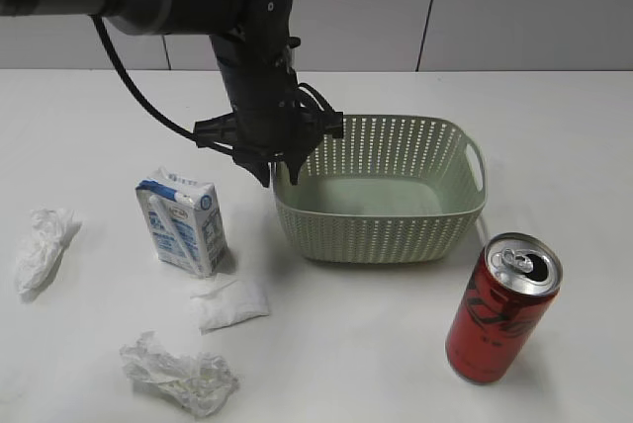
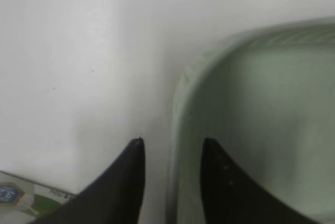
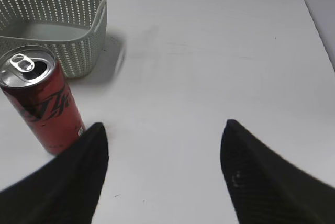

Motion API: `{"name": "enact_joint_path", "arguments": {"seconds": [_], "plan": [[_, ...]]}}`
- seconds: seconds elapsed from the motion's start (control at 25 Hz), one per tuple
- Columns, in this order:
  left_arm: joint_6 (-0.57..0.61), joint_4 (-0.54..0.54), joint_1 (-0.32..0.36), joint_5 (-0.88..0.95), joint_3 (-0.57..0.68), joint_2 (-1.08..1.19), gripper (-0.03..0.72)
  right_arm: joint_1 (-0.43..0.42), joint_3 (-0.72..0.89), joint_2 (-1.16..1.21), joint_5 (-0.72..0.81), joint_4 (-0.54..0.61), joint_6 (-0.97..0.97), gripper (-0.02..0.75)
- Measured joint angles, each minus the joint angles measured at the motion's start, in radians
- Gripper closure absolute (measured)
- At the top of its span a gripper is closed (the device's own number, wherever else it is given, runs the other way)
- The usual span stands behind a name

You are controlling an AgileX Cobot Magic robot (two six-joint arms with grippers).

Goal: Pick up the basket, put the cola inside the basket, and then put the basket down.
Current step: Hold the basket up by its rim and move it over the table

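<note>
My left gripper grabs the basket by the rim of its end (image 1: pixel 279 188) next. That thin rim is on a body too wide (image 1: pixel 376 206) for the fingers.
The pale green basket (image 1: pixel 376 235) stands on the white table at centre, empty. My left gripper (image 1: pixel 280 178) is open and straddles the basket's left rim, one finger outside and one inside; the left wrist view shows the rim (image 2: pixel 180 109) between the fingertips (image 2: pixel 172 143), with a gap on the outer side. The red cola can (image 1: pixel 499 309) stands upright in front of the basket's right corner. My right gripper (image 3: pixel 165 127) is open and empty above bare table, with the cola (image 3: pixel 44 103) just left of its left finger and the basket (image 3: pixel 52 4) beyond. The right arm is out of the exterior view.
A blue-and-white milk carton (image 1: pixel 183 220) stands left of the basket, close to my left gripper; its corner shows in the left wrist view (image 2: pixel 15 195). Crumpled white papers lie at far left (image 1: pixel 45 245) and front (image 1: pixel 178 374), with a small white packet (image 1: pixel 229 302) between.
</note>
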Motion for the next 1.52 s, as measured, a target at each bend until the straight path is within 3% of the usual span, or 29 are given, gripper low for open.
{"name": "enact_joint_path", "arguments": {"seconds": [0.2, 0.28, 0.48, 0.72, 0.84, 1.16, 1.32, 1.52], "plan": [[0.0, -0.022, 0.0, -0.001, 0.0, 0.0, 0.648, 0.0, 0.0, 0.0, 0.0, 0.0, 0.0, 0.228], [0.0, -0.038, 0.0, -0.002, 0.0, 0.0, 0.69, 0.0, 0.0, 0.0, 0.0, 0.0, 0.0, 0.228], [0.0, -0.097, 0.031, 0.005, 0.0, -0.011, 0.69, 0.0, 0.0, 0.0, 0.0, 0.0, -0.001, 0.228], [0.0, -0.066, 0.095, 0.047, 0.0, -0.124, 0.69, 0.0, 0.0, 0.0, 0.0, 0.0, 0.0, 0.228], [0.0, -0.02, 0.096, 0.081, 0.0, -0.186, 0.69, 0.0, 0.0, 0.0, 0.0, 0.0, 0.0, 0.228], [0.0, -0.029, 0.095, 0.148, 0.024, -0.302, 0.69, 0.0, 0.0, 0.0, -0.001, 0.0, 0.0, 0.228], [-0.002, -0.039, 0.095, 0.137, 0.153, -0.431, 0.69, 0.0, 0.0, 0.0, -0.001, 0.0, 0.0, 0.229], [-0.007, -0.056, 0.075, 0.026, 0.422, -0.639, 0.69, 0.0, 0.0, 0.0, -0.001, 0.0, 0.0, 0.228]]}}
